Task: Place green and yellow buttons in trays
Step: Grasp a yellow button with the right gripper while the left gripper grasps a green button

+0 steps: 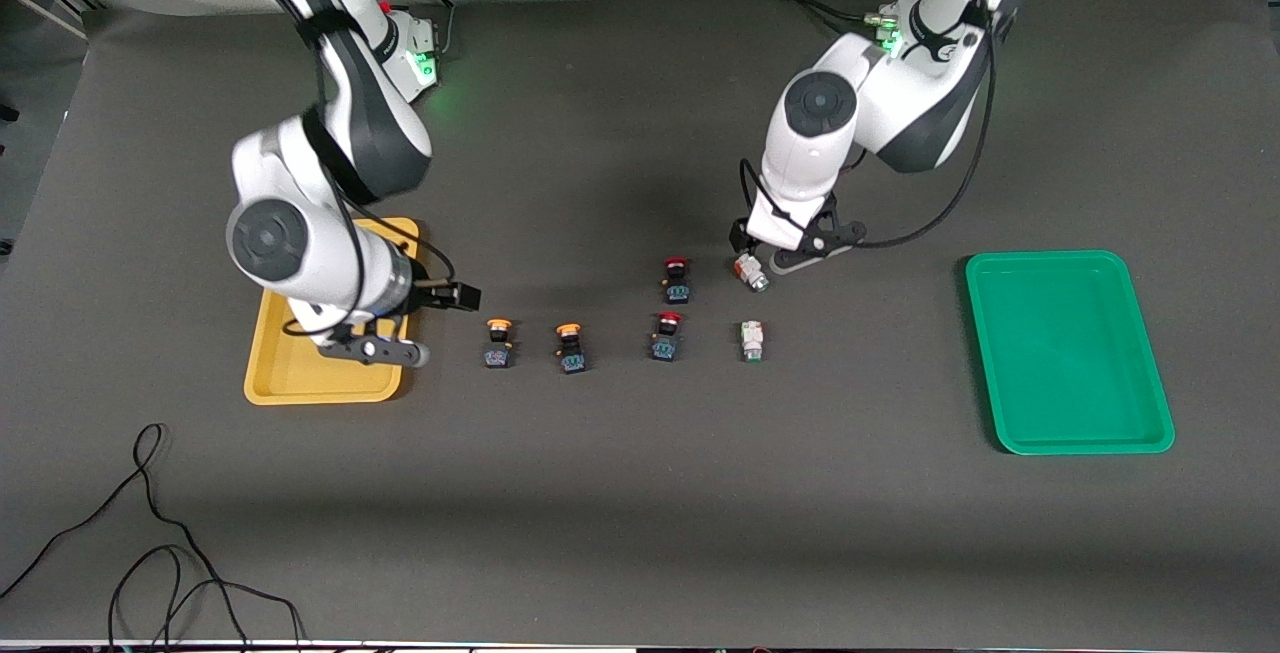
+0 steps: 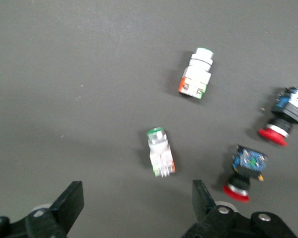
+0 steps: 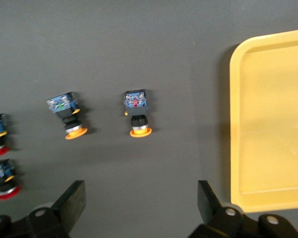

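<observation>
I will use my left gripper to grab the whitish button for the green tray, holding it by its square white body [image 1: 744,264] [image 2: 162,161].
Two orange-yellow-capped buttons [image 1: 498,341] [image 1: 571,346] lie beside the yellow tray [image 1: 300,378]. They also show in the right wrist view [image 3: 137,111] [image 3: 67,115], with the yellow tray [image 3: 273,124] beside them. Two whitish buttons [image 1: 751,273] [image 1: 751,340] lie nearer the green tray [image 1: 1045,258], which holds nothing. They also show in the left wrist view [image 2: 160,151] [image 2: 196,79]. My left gripper [image 1: 745,238] [image 2: 136,201] is open and empty just over the closer whitish button. My right gripper [image 1: 450,295] [image 3: 139,201] is open and empty over the table between the yellow tray and the yellow-capped buttons.
Two red-capped buttons [image 1: 677,278] [image 1: 667,335] lie between the yellow-capped and the whitish ones; they also show in the left wrist view [image 2: 246,172] [image 2: 286,115]. Loose black cables [image 1: 150,533] lie on the table near the front camera at the right arm's end.
</observation>
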